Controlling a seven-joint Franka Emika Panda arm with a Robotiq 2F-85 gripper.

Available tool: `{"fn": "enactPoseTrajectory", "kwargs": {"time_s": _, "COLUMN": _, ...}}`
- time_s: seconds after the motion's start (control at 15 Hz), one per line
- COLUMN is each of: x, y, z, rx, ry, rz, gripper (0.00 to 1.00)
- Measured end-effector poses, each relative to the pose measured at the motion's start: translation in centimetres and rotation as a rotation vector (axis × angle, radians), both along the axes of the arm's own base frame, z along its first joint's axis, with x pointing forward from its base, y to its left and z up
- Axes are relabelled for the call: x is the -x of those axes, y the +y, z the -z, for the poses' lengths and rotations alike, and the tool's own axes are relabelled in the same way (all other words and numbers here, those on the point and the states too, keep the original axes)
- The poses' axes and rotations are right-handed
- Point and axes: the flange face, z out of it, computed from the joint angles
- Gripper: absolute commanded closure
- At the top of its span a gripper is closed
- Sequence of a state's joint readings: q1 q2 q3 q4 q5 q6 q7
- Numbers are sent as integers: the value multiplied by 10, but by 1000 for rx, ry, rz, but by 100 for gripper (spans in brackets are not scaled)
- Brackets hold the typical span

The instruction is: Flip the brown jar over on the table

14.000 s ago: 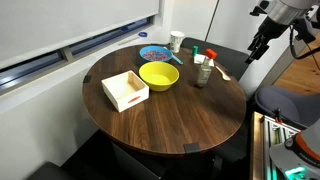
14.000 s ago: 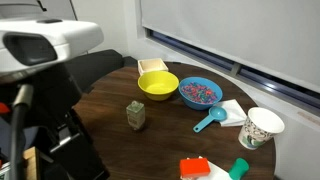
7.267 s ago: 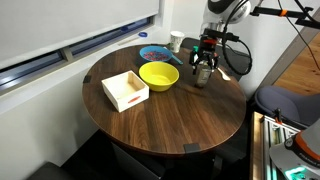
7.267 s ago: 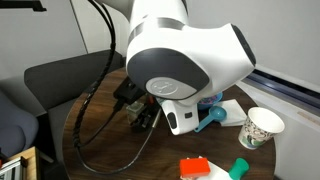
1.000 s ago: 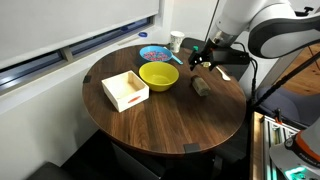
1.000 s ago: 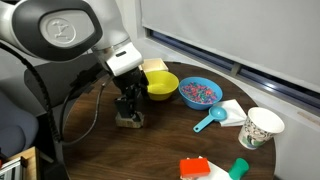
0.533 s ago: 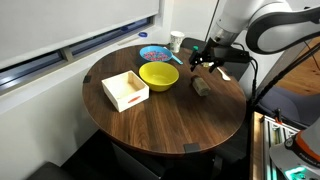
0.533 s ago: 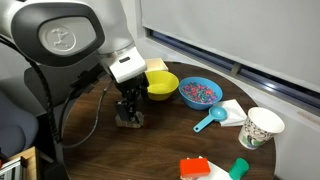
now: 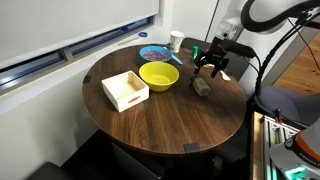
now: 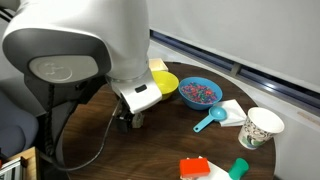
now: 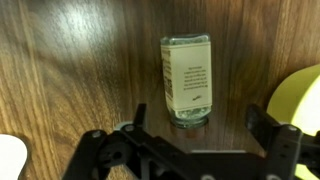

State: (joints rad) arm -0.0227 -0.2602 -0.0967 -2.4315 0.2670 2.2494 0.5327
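I will next grab the brown jar [image 9: 201,85] across its sides at its end toward my gripper, its far end free, to set it upright.
The brown jar [image 9: 201,85] lies on its side on the round dark wood table [image 9: 170,120], just right of the yellow bowl. In the wrist view it [image 11: 187,80] shows its pale label, with one end toward the gripper. My gripper [image 9: 211,65] hangs above and slightly behind the jar, open and empty. In the wrist view the gripper [image 11: 198,128] has its fingers spread wider than the jar and is not touching it. In the second exterior view the arm's body is over the jar, but the jar still shows partly beside the gripper [image 10: 128,119] fingers.
A yellow bowl [image 9: 158,75], a white box [image 9: 125,90], a blue bowl [image 10: 199,92], a white cup [image 10: 260,128], a blue scoop [image 10: 210,120] and a red block [image 10: 195,168] stand on the table. The table edge is well away from the jar.
The gripper has come down and across toward the jar, and the arm has swung across one exterior view. The jar stood upright earlier and now lies on its side.
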Motion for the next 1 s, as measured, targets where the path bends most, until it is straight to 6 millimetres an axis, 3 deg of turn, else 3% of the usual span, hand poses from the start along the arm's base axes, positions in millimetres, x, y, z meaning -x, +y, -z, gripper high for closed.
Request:
{"fn": "enactPoseTrajectory", "kwargs": {"time_s": 0.47, "x": 0, "y": -31, "z": 16, "rx": -81, "ry": 149, "rz": -79, "gripper": 0}}
{"fn": "enactPoseTrajectory", "kwargs": {"time_s": 1.0, "x": -38, "y": -47, "z": 35, "rx": -101, "ry": 166, "rz": -141, "gripper": 0}}
